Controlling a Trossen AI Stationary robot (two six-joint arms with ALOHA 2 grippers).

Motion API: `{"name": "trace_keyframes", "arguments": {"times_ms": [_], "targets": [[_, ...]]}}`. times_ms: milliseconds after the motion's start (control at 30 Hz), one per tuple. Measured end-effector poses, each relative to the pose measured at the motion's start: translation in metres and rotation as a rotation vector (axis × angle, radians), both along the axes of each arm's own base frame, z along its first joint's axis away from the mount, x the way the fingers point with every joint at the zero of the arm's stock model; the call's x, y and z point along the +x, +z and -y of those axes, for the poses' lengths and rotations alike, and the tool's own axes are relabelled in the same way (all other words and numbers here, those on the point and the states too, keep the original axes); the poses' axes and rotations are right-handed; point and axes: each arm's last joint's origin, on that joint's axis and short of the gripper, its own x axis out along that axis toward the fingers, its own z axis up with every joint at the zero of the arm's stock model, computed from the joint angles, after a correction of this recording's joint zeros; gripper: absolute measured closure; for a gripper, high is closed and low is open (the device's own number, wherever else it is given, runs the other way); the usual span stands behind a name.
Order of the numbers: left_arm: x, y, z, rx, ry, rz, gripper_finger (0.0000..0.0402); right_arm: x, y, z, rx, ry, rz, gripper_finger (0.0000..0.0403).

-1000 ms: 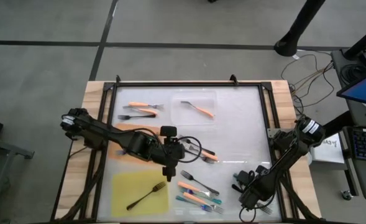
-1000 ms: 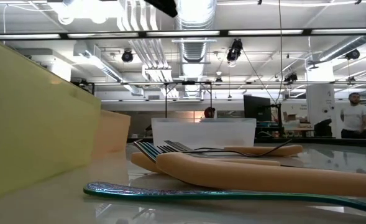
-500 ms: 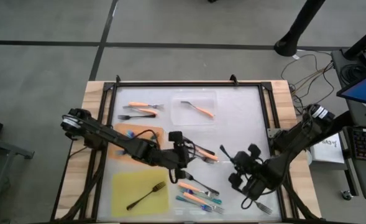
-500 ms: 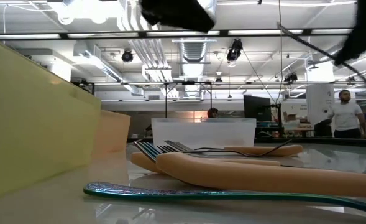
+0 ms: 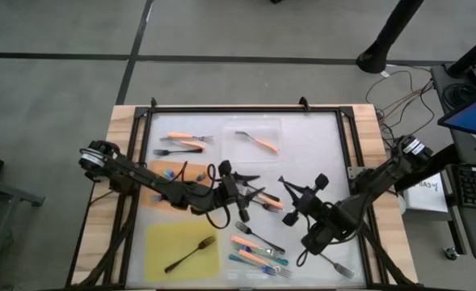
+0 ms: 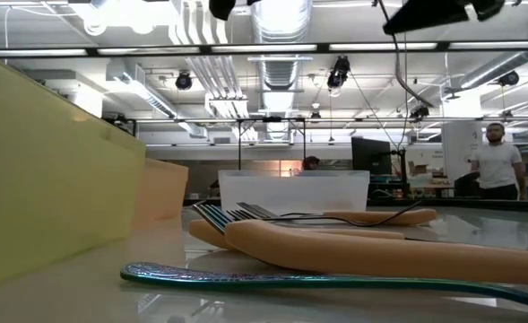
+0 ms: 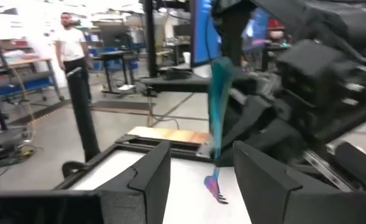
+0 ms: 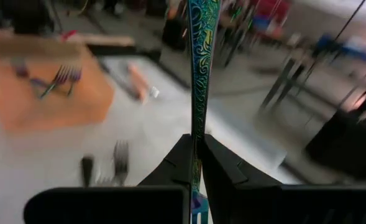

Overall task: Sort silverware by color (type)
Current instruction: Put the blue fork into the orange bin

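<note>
I need to grab the teal fork next with my left gripper by its wide handle, so that I can sort it into the orange bin with its kind.
A teal fork stands upright above the middle of the table, handle up, purplish tines down, with my right gripper shut on it. In the high view my right gripper points level toward the table's left. My left gripper faces it, level and open. In the left wrist view the fork shows in the gap between the left fingers, beyond their tips. Other silverware lies on the table: orange and teal forks near the front, and a black fork in the yellow bin. My right gripper pinches the teal fork between its two fingers at the narrow lower part of the handle, above the tines. The fingers come level from the table's right and lie across the fork. The fork is clear of the table, its wide handle end above the fingers.
Teal forks lie in the orange bin. An orange fork is in the clear tray. Orange and black forks lie at the far left, one fork at the near right, and an orange fork below the grippers.
My right gripper has risen from the table's near right and gone toward the middle, swinging from pointing down to level. My left gripper has tipped up from pointing down to level, has risen a little and now faces the right one.
</note>
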Motion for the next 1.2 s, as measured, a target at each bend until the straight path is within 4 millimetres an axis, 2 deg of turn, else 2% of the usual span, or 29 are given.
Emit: {"name": "trace_keyframes", "arguments": {"times_ms": [133, 267, 533, 733, 1200], "targets": [[0.001, 0.004, -0.002, 0.004, 0.012, 0.039, 0.0247, 0.012, 0.003, 0.0, -0.136, -0.026, 0.003, 0.0391], [0.0, 0.008, -0.002, 0.023, 0.01, 0.072, 0.0247, 0.022, 0.008, 0.004, -0.187, -0.056, -0.006, 0.0391], [0.0, 0.014, -0.003, 0.028, -0.008, 0.132, 0.0247, 0.037, 0.014, 0.013, -0.21, -0.094, -0.027, 0.0391], [0.0, 0.019, -0.006, 0.031, 0.004, 0.178, 0.0247, 0.045, 0.021, 0.012, -0.217, -0.093, -0.023, 0.0391], [0.003, 0.026, -0.015, 0.002, -0.051, 0.258, 0.0247, 0.05, 0.028, 0.009, -0.231, -0.078, -0.026, 0.0391]]}}
